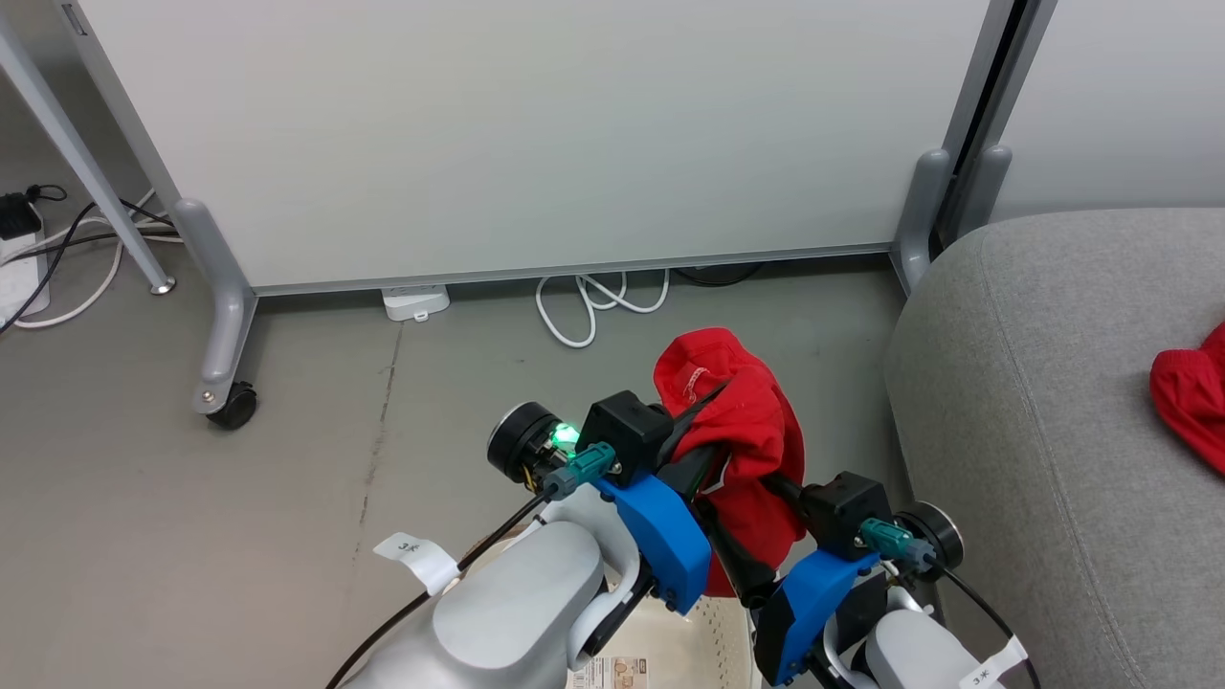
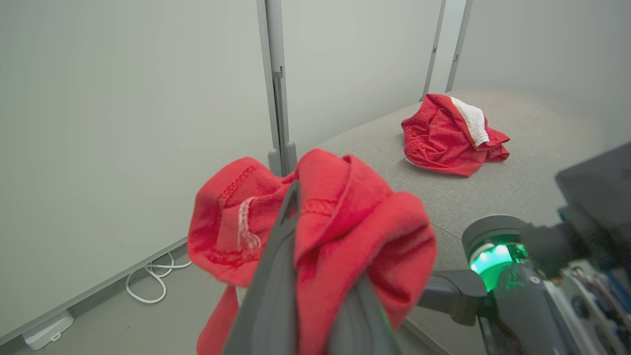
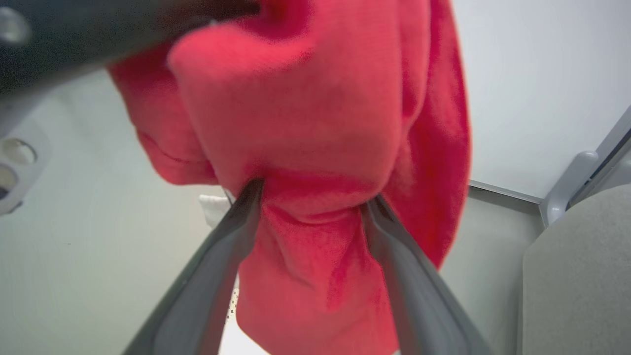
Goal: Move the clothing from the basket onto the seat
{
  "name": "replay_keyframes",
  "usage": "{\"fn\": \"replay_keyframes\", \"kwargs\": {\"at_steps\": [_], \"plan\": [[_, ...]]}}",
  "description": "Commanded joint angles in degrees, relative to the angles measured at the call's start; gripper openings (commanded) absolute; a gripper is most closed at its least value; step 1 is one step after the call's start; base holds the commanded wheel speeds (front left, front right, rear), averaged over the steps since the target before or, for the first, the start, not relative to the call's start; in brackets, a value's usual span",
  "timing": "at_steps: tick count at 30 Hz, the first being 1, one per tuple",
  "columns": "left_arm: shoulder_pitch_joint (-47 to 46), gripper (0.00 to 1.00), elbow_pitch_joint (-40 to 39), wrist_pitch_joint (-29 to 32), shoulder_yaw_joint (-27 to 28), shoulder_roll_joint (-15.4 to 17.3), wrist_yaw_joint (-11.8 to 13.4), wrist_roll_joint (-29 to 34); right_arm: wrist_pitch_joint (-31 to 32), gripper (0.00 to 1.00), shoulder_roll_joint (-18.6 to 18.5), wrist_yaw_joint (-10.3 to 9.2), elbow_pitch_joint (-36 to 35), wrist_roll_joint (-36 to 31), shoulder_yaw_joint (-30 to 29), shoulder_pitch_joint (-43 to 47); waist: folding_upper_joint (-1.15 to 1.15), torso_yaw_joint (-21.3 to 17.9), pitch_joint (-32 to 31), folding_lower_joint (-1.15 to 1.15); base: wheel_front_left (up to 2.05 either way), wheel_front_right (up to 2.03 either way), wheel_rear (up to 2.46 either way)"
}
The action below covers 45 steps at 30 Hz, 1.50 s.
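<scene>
Next, my right gripper grabs the red garment by its bunched lower folds, to move the clothing onto the seat [image 1: 1053,431] [image 3: 577,266].
One piece of the clothing, a red garment [image 1: 751,421], hangs in the air above the basket [image 1: 718,636], whose cream perforated wall peeks out at the bottom edge. My left gripper [image 1: 713,402] is shut on its upper folds, and the fabric drapes over the closed fingers [image 2: 276,256]. From lower right, my right gripper [image 1: 742,512] reaches in, open wide, with red cloth [image 3: 315,123] bunched between its fingers [image 3: 222,256]. The grey seat [image 1: 1053,431] stands to the right. A second red garment with a white panel [image 2: 451,135] lies crumpled on it.
A white partition panel [image 1: 536,134] on grey legs with a castor [image 1: 230,407] closes off the back. White cables [image 1: 593,306] and a power block [image 1: 416,301] lie on the grey floor beneath it. More cables [image 1: 57,249] sit at far left.
</scene>
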Motion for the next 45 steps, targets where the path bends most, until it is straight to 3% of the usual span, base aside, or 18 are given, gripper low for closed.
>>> {"fn": "replay_keyframes", "kwargs": {"at_steps": [1,21,22,23,25,26,45], "plan": [[-0.97,0.00,-0.06,-0.31,-0.01,-0.04,-0.05,-0.19,-0.70,1.00,-0.05,0.03,0.89,0.84,0.61,-1.32,0.00,0.00,0.00,0.00,0.00,0.00,0.00],[-0.69,0.00,0.01,-0.31,-0.49,-0.04,-0.07,-0.68,-3.93,1.00,-0.04,0.03,6.51,3.83,2.91,-4.09,0.00,-0.19,-0.40,0.00,0.00,0.00,0.00],[-0.72,0.00,-0.05,-0.31,-0.61,-0.04,-0.09,-0.75,-4.15,0.83,-0.05,0.03,6.57,3.83,3.04,-4.26,0.00,-0.18,-0.37,0.00,0.00,0.00,0.00],[-0.78,0.00,-0.08,-0.31,-0.75,-0.04,-0.10,-0.81,-4.28,0.47,-0.05,0.03,6.78,3.85,3.09,-4.46,0.00,-0.15,-0.34,0.00,0.00,0.00,0.00],[-0.88,0.00,-0.15,-0.31,-0.99,-0.04,-0.09,-0.93,-4.89,0.04,-0.05,0.03,7.05,3.68,2.66,-4.93,0.00,-0.07,-0.29,0.00,0.00,0.00,0.00],[-0.93,0.00,-0.16,-0.31,-1.13,-0.04,-0.11,-0.97,-5.13,0.00,-0.03,0.03,7.22,3.54,2.56,-5.00,0.00,0.00,-0.27,0.00,0.00,0.00,0.00],[-0.52,0.00,1.16,-0.31,0.80,-0.04,0.08,0.09,-7.08,0.00,-0.04,0.03,7.48,4.02,0.87,-3.75,0.00,-0.65,-0.13,0.00,0.00,0.00,0.00]]}}
